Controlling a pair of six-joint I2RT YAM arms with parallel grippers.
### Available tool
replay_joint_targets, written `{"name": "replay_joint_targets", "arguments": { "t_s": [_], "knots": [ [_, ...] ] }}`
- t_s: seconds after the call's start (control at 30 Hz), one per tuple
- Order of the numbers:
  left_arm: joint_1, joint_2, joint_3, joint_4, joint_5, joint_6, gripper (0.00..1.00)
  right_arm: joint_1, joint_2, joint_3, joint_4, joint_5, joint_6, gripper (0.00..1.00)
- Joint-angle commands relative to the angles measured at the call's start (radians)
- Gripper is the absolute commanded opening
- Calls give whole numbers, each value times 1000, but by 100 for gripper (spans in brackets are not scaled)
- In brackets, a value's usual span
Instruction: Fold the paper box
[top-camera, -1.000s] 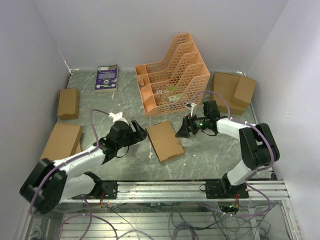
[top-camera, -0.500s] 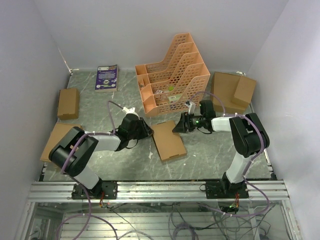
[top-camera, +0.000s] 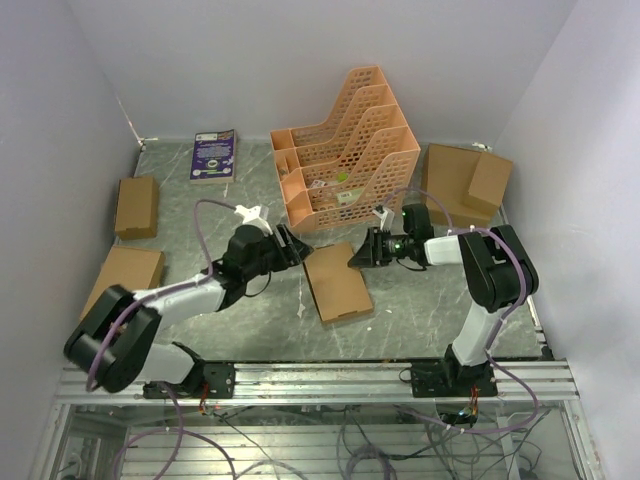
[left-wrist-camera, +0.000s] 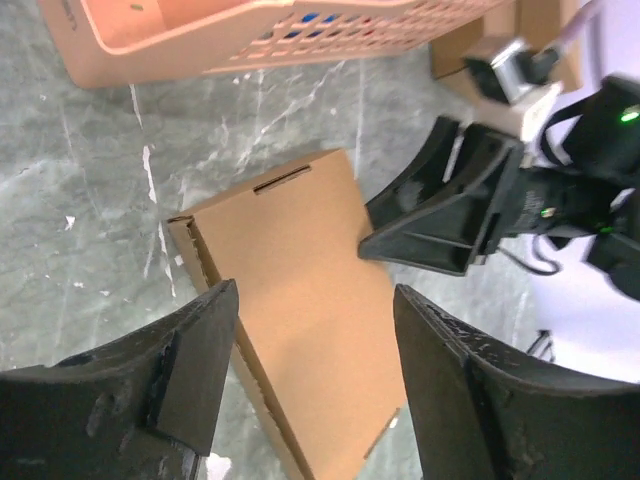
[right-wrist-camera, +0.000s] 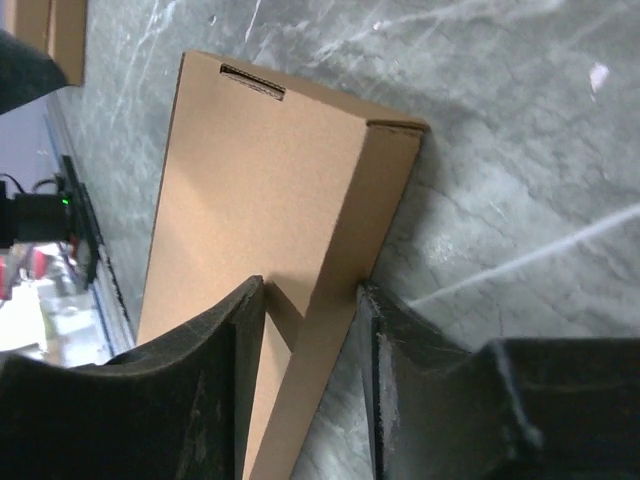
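My left gripper grips the closed paper box (top-camera: 335, 283) across its side opposite my right gripper next. Then I set the paper box by the ready-made boxes.
The paper box (top-camera: 335, 283) lies flat and closed on the grey table, a shallow brown cardboard rectangle. It also shows in the left wrist view (left-wrist-camera: 300, 300) and the right wrist view (right-wrist-camera: 260, 200). My left gripper (top-camera: 290, 250) is open and hovers just above the box's far left corner, touching nothing (left-wrist-camera: 312, 300). My right gripper (top-camera: 362, 253) is at the box's far right edge. Its jaws are closed down on that edge (right-wrist-camera: 310, 290), one finger on the lid and the other against the side wall. The right gripper also shows in the left wrist view (left-wrist-camera: 440, 220).
An orange lattice file rack (top-camera: 345, 150) stands just behind the box. A purple book (top-camera: 213, 155) lies at the back left. Ready-made cardboard boxes lie at the left (top-camera: 136, 205), (top-camera: 125, 280) and back right (top-camera: 465, 180).
My left gripper has swung right and a little farther back, to the box's far left corner. My right gripper has closed in on the box's right edge. The box has shifted slightly.
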Motion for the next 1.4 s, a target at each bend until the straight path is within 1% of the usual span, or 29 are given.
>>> {"name": "replay_joint_targets", "arguments": {
  "t_s": [0.0, 0.07, 0.13, 0.27, 0.37, 0.5, 0.6, 0.73, 0.93, 1.0, 1.17, 1.2, 1.23, 1.33, 1.37],
  "knots": [
    [5, -116, -101, 32, -55, -47, 76, -49, 56, -51, 17, -26, 49, 36],
    [5, -124, -163, 85, -41, -106, 77, -71, 81, -56, 21, -49, 61, 33],
    [4, -109, -211, 143, -30, -169, 78, -91, 99, -60, 32, -64, 76, 32],
    [-8, -27, -291, 363, -4, -284, 82, -115, 125, -66, 56, -90, 109, 30],
    [-31, 61, -271, 447, 20, -309, 83, -122, 140, -66, 63, -99, 121, 30],
    [-50, 221, -243, 626, 52, -352, 87, -132, 154, -65, 67, -107, 132, 29],
    [-65, 313, -225, 695, 61, -371, 89, -150, 168, -66, 66, -114, 140, 29],
    [-93, 385, -218, 771, 46, -395, 90, -167, 179, -70, 70, -118, 149, 29],
    [-138, 434, -171, 773, 15, -392, 89, -168, 182, -71, 78, -134, 162, 29],
    [-152, 459, -149, 781, 11, -395, 86, -168, 212, -68, 79, -144, 167, 29],
    [-159, 543, -126, 889, 27, -419, 53, -168, 205, -66, 82, -159, 168, 30],
    [-159, 547, -127, 896, 28, -421, 46, -168, 200, -65, 86, -162, 168, 30],
    [-158, 544, -126, 890, 29, -419, 41, -168, 195, -64, 83, -164, 165, 31],
    [-160, 494, -125, 811, 20, -382, 33, -169, 193, -58, 80, -177, 154, 36],
    [-160, 465, -125, 773, 14, -366, 32, -168, 165, -54, 75, -182, 148, 39]
  ]
}}
